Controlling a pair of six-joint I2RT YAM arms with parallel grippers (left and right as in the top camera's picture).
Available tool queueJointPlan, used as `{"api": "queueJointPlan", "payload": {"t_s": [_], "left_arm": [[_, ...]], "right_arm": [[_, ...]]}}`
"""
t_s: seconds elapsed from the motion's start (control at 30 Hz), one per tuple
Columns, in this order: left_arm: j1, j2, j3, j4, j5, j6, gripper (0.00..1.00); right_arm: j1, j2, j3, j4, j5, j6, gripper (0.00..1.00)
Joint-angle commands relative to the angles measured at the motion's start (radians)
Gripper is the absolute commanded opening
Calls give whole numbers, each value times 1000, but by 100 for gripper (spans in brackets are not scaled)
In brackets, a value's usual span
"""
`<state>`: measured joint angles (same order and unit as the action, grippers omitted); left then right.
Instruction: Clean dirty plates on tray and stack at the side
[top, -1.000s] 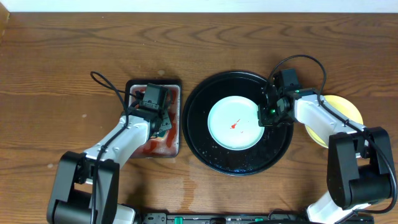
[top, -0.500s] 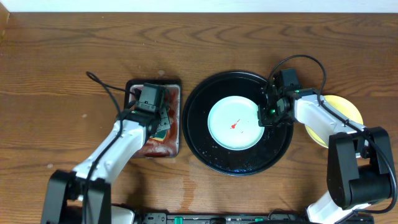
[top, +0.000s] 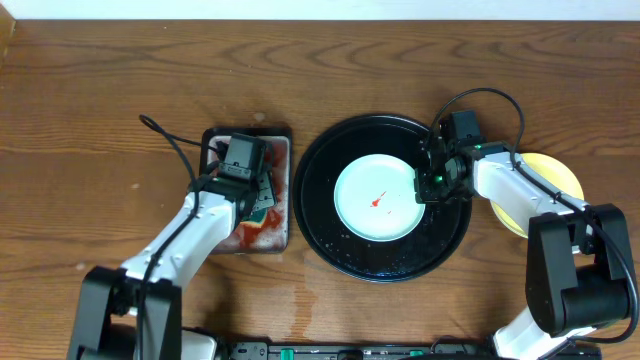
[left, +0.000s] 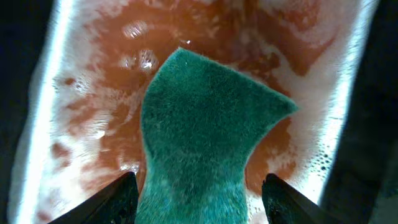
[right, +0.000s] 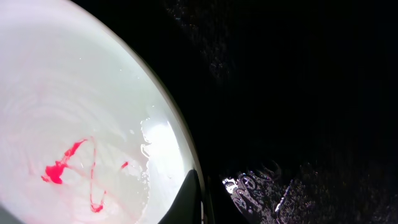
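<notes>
I will grab the green sponge across its narrow middle (top: 258, 212) (left: 195, 163) with my left gripper. Its flared end then stays free to clean the plate.
One pale aqua plate (top: 378, 198) with a red sauce smear lies in the middle of the round black tray (top: 330, 235). My right gripper (top: 430, 183) is shut on this plate's right rim. In the right wrist view one dark finger (right: 189, 199) lies over the plate (right: 74, 112) at its edge, above the wet tray (right: 298, 93). A yellow plate (top: 560, 168) sits right of the tray, partly under the right arm. My left gripper (top: 250, 190) hangs open over the sponge tray. A green sponge (left: 199, 137) lies between its fingers (left: 118, 199) with a gap on the right side.
The small rectangular sponge tray (top: 270, 235) stands left of the black tray, and its floor (left: 87, 93) is covered in red-stained soapy water. Bare wooden table (top: 100, 100) surrounds everything. Both arm bases stand at the table's front edge.
The left gripper's jaws have spread apart around the sponge in the sponge tray, and the left arm's elbow has shifted. The right gripper and the plate have not moved.
</notes>
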<state>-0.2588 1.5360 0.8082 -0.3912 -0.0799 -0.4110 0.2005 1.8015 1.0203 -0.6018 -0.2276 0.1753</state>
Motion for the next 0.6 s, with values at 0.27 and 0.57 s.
{"api": "queueJointPlan", "payload": {"t_s": [0.27,0.57], "left_arm": [[0,105,-6,11,2,6,20],[0,-20,-6,12,54,6,7]], "right_arm": [[11,3,-15,8,14,-8,1],[11,3,-15,8,14,-27,1]]}}
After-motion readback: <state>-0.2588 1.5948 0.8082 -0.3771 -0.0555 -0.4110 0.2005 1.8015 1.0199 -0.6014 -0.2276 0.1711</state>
